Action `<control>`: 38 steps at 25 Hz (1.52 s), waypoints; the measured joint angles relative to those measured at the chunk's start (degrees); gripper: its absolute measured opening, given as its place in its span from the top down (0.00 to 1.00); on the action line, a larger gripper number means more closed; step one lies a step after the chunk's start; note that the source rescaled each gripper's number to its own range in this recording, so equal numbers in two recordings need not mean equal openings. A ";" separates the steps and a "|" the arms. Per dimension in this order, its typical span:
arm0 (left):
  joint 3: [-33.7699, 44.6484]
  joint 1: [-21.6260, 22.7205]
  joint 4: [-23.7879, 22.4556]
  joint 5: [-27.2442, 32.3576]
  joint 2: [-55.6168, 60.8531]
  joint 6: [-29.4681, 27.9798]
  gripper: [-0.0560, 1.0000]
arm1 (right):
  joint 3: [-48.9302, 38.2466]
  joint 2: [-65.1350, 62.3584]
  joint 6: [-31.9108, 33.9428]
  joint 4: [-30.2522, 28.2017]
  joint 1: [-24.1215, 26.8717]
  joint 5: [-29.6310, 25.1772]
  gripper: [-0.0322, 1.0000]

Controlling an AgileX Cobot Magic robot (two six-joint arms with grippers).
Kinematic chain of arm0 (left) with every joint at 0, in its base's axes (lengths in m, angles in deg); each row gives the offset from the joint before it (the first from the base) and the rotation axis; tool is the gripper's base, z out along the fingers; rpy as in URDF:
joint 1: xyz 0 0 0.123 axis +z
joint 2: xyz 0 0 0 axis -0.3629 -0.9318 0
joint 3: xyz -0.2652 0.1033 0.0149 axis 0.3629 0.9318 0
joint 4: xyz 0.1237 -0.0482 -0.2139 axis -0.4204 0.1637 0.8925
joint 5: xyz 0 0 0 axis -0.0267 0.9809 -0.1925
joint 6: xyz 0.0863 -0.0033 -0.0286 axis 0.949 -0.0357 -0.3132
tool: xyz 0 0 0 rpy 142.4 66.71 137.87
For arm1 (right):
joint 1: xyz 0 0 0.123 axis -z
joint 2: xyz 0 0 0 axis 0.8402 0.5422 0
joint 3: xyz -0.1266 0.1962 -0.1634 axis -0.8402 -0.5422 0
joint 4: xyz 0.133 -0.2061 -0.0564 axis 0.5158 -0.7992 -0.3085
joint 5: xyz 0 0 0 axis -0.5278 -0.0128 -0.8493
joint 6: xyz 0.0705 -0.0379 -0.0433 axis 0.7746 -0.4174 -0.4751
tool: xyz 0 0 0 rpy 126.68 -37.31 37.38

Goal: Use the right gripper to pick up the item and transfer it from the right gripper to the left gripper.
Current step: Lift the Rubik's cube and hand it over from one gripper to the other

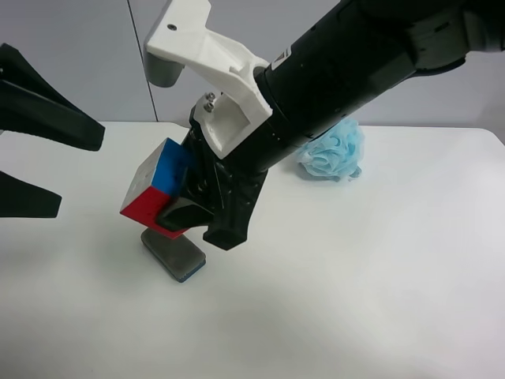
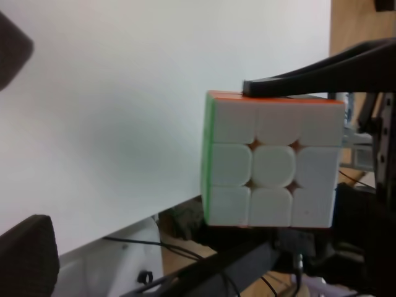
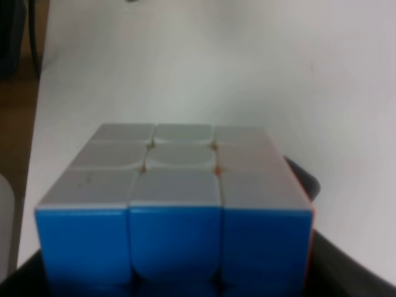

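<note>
The puzzle cube should next be grabbed by its white side (image 1: 143, 175) (image 3: 178, 162) with my left gripper, so that it can take the cube over from my right gripper.
The puzzle cube (image 1: 155, 183) is held above the table, with blue, red and pale faces showing. My right gripper (image 1: 180, 199), on the black arm with the white housing (image 1: 213, 59), is shut on it. The right wrist view shows the cube (image 3: 179, 198) close up between black fingers (image 3: 349, 269). My left gripper (image 1: 79, 170) is at the exterior high view's left, open and empty, a short gap from the cube. In the left wrist view the cube's white face (image 2: 272, 164) sits ahead of the open left gripper (image 2: 34, 139), clamped by the right gripper's fingers (image 2: 309, 71).
A flat dark-grey sponge block (image 1: 175, 253) lies on the white table (image 1: 379, 284) just below the cube. A fluffy light-blue bath pouf (image 1: 335, 150) sits at the back, partly behind the right arm. The table's edge shows in the left wrist view.
</note>
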State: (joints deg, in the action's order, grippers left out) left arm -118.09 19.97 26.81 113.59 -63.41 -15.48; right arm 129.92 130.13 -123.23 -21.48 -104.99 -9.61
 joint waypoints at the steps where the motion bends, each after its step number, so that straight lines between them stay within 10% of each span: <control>1: 0.00 -0.77 0.13 -0.28 -0.08 0.07 0.00 | 0.00 0.00 0.00 0.00 0.00 0.00 0.97; 35: -0.33 -15.87 3.54 -11.56 -11.84 0.14 0.00 | 0.00 0.00 -0.05 1.05 0.00 -0.11 0.97; 38: -0.33 -15.87 3.54 -11.32 -12.29 0.14 0.13 | 0.00 0.00 -0.05 1.05 0.00 -0.11 0.97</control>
State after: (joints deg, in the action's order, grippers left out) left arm -118.42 4.11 30.35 102.26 -75.70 -15.34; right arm 129.92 130.13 -123.29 -20.42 -104.99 -9.72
